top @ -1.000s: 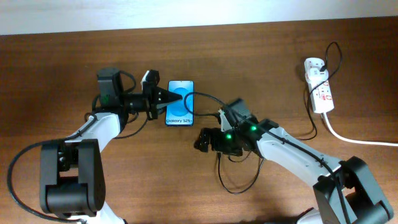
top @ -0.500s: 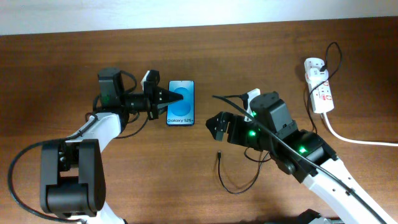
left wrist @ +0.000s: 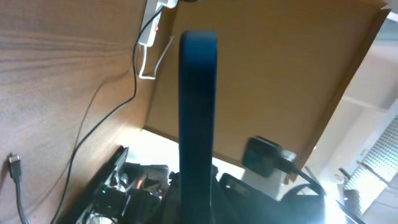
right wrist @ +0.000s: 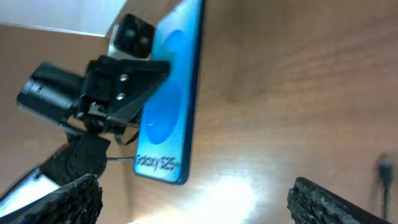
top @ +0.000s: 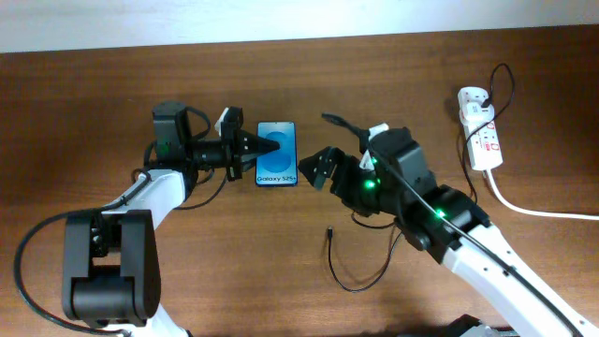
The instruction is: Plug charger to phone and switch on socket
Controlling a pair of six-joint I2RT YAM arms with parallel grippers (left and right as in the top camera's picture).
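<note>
I should next grab the phone with my right gripper by its long edge opposite my left gripper. Then my left gripper can regrip to plug in the charger.
The phone (top: 278,154) is held in the air with its blue screen up; it also shows in the right wrist view (right wrist: 169,106) and edge-on in the left wrist view (left wrist: 198,106). My left gripper (top: 251,149) is shut on the phone's left edge. My right gripper (top: 318,172) is open and empty just right of the phone, its fingers (right wrist: 193,196) wide apart. The charger is a thin black cable looping on the table, its connector tip (top: 330,232) free in front of the right arm, also visible in both wrist views (left wrist: 13,163) (right wrist: 384,167). The white socket strip (top: 481,139) lies far right.
A thick white cord (top: 524,208) runs from the strip off the right edge. The charger's loop (top: 360,281) lies under the right arm. The table's far edge meets a white wall (top: 299,14). The socket also shows in the left wrist view (left wrist: 151,31).
My right gripper has risen from beside the cable tip and moved toward the back to the phone's right side, empty. The left gripper and phone have shifted slightly right.
</note>
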